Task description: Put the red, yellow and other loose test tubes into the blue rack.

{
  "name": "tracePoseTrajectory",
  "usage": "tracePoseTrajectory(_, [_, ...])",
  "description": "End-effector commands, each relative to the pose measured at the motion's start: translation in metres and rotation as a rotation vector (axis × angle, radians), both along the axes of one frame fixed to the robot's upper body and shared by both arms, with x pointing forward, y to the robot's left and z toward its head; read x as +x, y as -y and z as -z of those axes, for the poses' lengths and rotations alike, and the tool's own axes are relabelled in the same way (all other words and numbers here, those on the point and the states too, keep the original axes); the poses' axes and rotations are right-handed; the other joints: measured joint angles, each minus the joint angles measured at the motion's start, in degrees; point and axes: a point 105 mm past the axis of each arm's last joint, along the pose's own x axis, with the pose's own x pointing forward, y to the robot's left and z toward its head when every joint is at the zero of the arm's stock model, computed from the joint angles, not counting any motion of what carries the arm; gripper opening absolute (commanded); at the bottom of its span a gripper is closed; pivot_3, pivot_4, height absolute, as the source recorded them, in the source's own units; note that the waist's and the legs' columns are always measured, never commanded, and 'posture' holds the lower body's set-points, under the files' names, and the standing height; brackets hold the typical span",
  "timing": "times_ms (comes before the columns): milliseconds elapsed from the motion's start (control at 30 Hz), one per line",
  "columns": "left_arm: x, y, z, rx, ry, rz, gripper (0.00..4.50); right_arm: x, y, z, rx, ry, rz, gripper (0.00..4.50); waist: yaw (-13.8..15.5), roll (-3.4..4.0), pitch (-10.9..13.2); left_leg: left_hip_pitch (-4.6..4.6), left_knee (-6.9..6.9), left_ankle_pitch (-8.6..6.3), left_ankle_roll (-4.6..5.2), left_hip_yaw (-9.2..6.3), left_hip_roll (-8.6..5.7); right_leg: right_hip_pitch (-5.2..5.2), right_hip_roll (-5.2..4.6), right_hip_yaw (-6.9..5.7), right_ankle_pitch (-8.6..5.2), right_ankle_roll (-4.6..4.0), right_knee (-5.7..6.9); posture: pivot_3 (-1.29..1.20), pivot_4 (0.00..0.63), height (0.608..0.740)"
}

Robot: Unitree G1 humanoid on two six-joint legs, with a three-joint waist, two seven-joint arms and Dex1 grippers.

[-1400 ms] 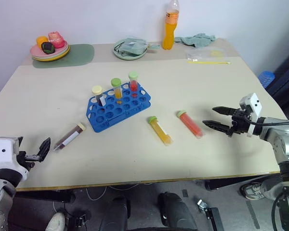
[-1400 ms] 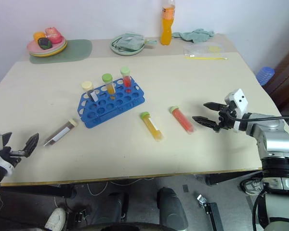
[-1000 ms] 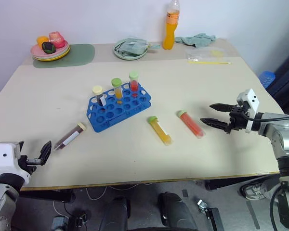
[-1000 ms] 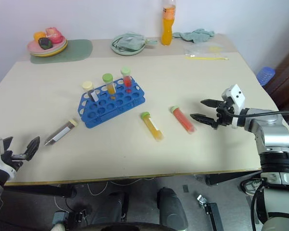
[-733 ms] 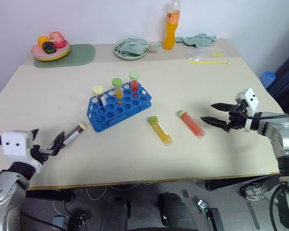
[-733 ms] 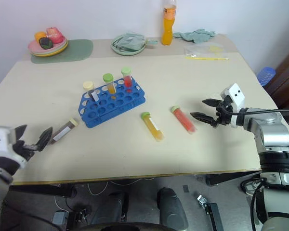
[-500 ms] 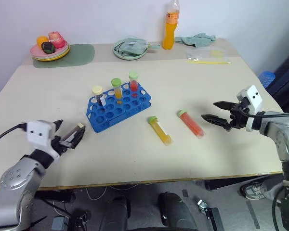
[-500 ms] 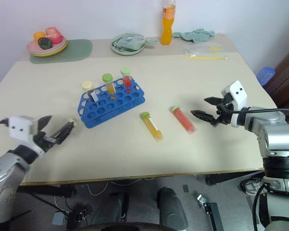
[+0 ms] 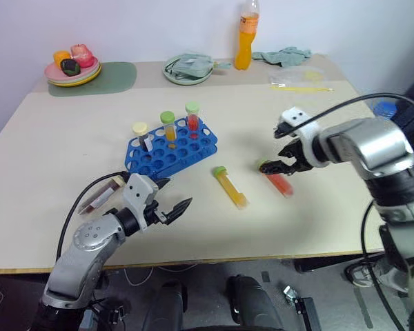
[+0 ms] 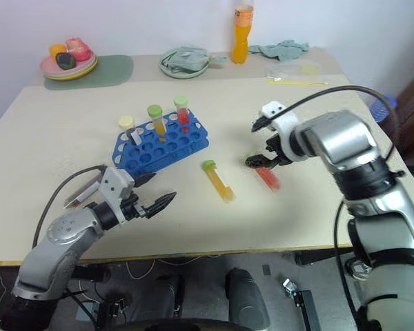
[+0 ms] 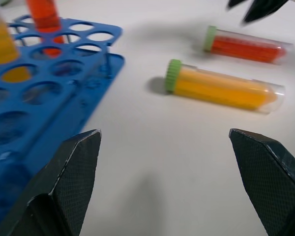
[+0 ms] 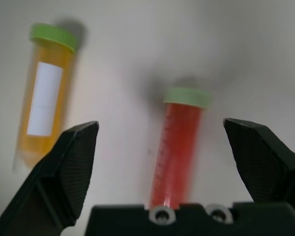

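My right gripper's fingers are still above the red test tube (image 9: pixel 281 184) (image 12: pixel 179 147), so closing now would miss it. My right gripper lowers first, then closes on the tube.
The blue rack (image 9: pixel 171 150) stands left of the table's centre with three capped tubes upright in its back row. A yellow test tube (image 9: pixel 229 187) with a green cap lies to the rack's right. The red test tube (image 9: pixel 281 184) lies further right. My right gripper (image 9: pixel 274 148) hangs open, pointing down over the red tube's (image 12: pixel 179 147) capped end without touching it. My left gripper (image 9: pixel 174 195) is open and empty, tilted downward, just in front of the rack (image 11: pixel 49 83) and aimed toward the yellow tube (image 11: pixel 226 91). A dark tube (image 9: pixel 100 196) with a cream cap lies left of my left hand.
Along the far edge sit a plate of fruit (image 9: pixel 72 69) on a green mat (image 9: pixel 110 77), a bowl with a cloth (image 9: pixel 188 69), an orange drink bottle (image 9: pixel 245 34), a crumpled cloth (image 9: pixel 283 55) and a clear bag (image 9: pixel 300 81).
My left arm swung right from the table's near-left edge to just in front of the rack. My right gripper moved left and tipped down over the red tube. Both stayed open.
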Motion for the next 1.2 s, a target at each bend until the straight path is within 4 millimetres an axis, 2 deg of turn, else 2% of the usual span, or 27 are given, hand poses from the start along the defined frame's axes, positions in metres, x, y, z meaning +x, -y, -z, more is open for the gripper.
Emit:
tracePoseTrajectory(33, [-0.004, 0.011, -0.006, -0.008, 0.04, 0.028, 4.3, 0.017, 0.006, -0.007, -0.052, -0.02, 0.124, 4.5, 0.0, 0.0, 0.0, 0.01, 0.0, 0.0, 0.0, 0.01, 0.0, -0.01, 0.0, 0.0, 0.0, 0.0, 0.01, 0.0, 0.15, 0.74])
tracePoseTrajectory(367, [-0.013, 0.015, -0.01, -0.022, 0.039, 0.006, 4.3, 0.019, 0.011, 0.005, -0.116, -0.123, 0.186, 4.5, 0.62, 0.04, 0.02, 0.01, -0.01, -0.01, 0.02, 0.01, 0.01, -0.04, 0.03, 0.0, 0.0, 0.0, 0.03, 0.0, 0.15, 0.74])
tracePoseTrajectory(467, [-0.013, 0.016, -0.015, -0.025, 0.043, -0.003, 4.5, 0.018, 0.013, 0.008, -0.127, -0.147, 0.184, 3.66, 0.62, 0.04, 0.02, 0.01, -0.01, -0.01, 0.02, 0.01, 0.01, -0.04, 0.04, 0.0, 0.0, 0.0, 0.04, 0.0, 0.15, 0.74])
tracePoseTrajectory(633, [-0.011, 0.016, -0.017, -0.022, 0.044, -0.004, 4.5, 0.015, 0.012, 0.013, -0.132, -0.174, 0.175, 1.03, 0.63, 0.04, 0.02, 0.01, -0.01, -0.01, 0.02, 0.01, 0.01, -0.04, 0.05, 0.0, 0.0, 0.0, 0.04, 0.0, 0.15, 0.74])
tracePoseTrajectory(667, [-0.011, 0.016, -0.018, -0.021, 0.044, -0.003, 4.5, 0.015, 0.011, 0.014, -0.132, -0.174, 0.174, 0.68, 0.63, 0.04, 0.02, 0.01, -0.01, -0.01, 0.02, 0.01, 0.01, -0.04, 0.05, 0.0, 0.0, 0.0, 0.04, 0.0, 0.15, 0.74])
tracePoseTrajectory(800, [-0.01, 0.014, -0.02, -0.019, 0.046, -0.004, 4.5, 0.015, 0.004, 0.002, -0.096, -0.149, 0.143, 0.65, 0.63, 0.04, 0.02, 0.01, -0.01, -0.01, 0.02, 0.01, 0.01, -0.04, 0.06, 0.0, 0.0, 0.0, 0.04, 0.0, 0.15, 0.74])
tracePoseTrajectory(933, [-0.01, 0.01, -0.018, -0.007, 0.042, -0.02, 4.5, 0.016, -0.02, -0.026, 0.02, 0.031, -0.048, 0.65, 0.59, 0.13, 0.08, 0.0, -0.03, -0.01, 0.02, 0.01, 0.01, -0.06, 0.06, 0.0, 0.0, 0.0, 0.04, 0.0, 0.15, 0.74])
tracePoseTrajectory(1000, [-0.009, 0.007, -0.017, -0.009, 0.039, -0.038, 4.5, 0.019, -0.041, -0.05, 0.095, 0.278, -0.204, 0.65, 0.66, 0.1, 0.06, 0.0, -0.05, -0.01, 0.02, -0.01, 0.03, -0.06, 0.1, -0.01, 0.0, 0.01, 0.03, 0.0, 0.15, 0.74])
tracePoseTrajectory(1067, [-0.009, 0.002, -0.015, -0.011, 0.035, -0.059, 4.5, 0.014, -0.068, -0.077, 0.281, 0.547, -0.319, 0.65, 0.64, 0.03, 0.02, 0.0, -0.05, -0.01, 0.03, 0.0, 0.04, -0.05, 0.1, -0.01, -0.01, 0.02, 0.02, 0.0, 0.15, 0.74])
tracePoseTrajectory(1133, [-0.006, -0.004, -0.012, -0.012, 0.036, -0.088, 4.5, 0.002, -0.088, -0.094, 0.484, 0.731, -0.35, 0.65, 0.43, 0.02, 0.01, 0.01, -0.01, -0.02, 0.03, 0.0, 0.08, -0.03, 0.15, -0.01, -0.01, 0.02, 0.03, 0.0, 0.15, 0.74])
tracePoseTrajectory(1200, [-0.001, -0.011, -0.011, -0.017, 0.044, -0.117, 4.5, 0.0, -0.1, -0.093, 0.604, 0.808, -0.306, 0.65, 0.42, 0.07, 0.04, 0.04, -0.04, -0.02, 0.03, -0.01, 0.09, -0.04, 0.16, 0.01, 0.0, 0.02, 0.1, 0.0, 0.15, 0.74])
